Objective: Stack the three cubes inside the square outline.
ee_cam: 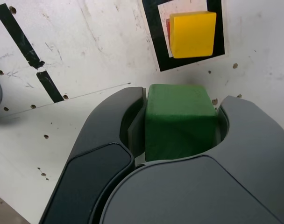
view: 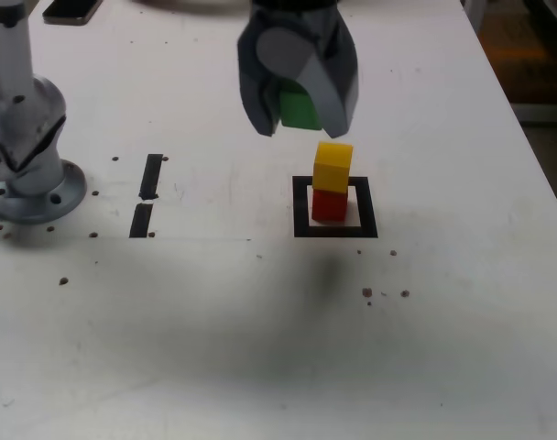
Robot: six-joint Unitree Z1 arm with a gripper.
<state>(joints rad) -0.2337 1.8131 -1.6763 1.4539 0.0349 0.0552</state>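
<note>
The green cube (view: pixel 299 108) hangs above the yellow cube's top and off to the side, and would miss the stack if released now, so it must go about 6 cm across, over the yellow cube, and about 6 cm down first.
My gripper (view: pixel 301 115) is shut on the green cube (view: pixel 299 108), which hangs in the air above the table, up and to the exterior view's left of the stack. In the wrist view the green cube (ee_cam: pixel 179 121) fills the space between both dark fingers (ee_cam: pixel 109 135). The yellow cube (view: pixel 333 166) sits on top of the red cube (view: pixel 330 203), and both stand inside the square outline (view: pixel 335 229). From the wrist, the yellow cube (ee_cam: pixel 192 33) hides nearly all of the red cube (ee_cam: pixel 168 28) inside the square outline (ee_cam: pixel 153 35).
Two short black strips (view: pixel 147 194) lie on the white table to the exterior view's left of the outline. The arm's silver base (view: pixel 27 147) stands at the far left. A dark flat object (view: pixel 72 9) lies at the table's back edge. The table's right edge (view: pixel 526 119) borders a darker floor.
</note>
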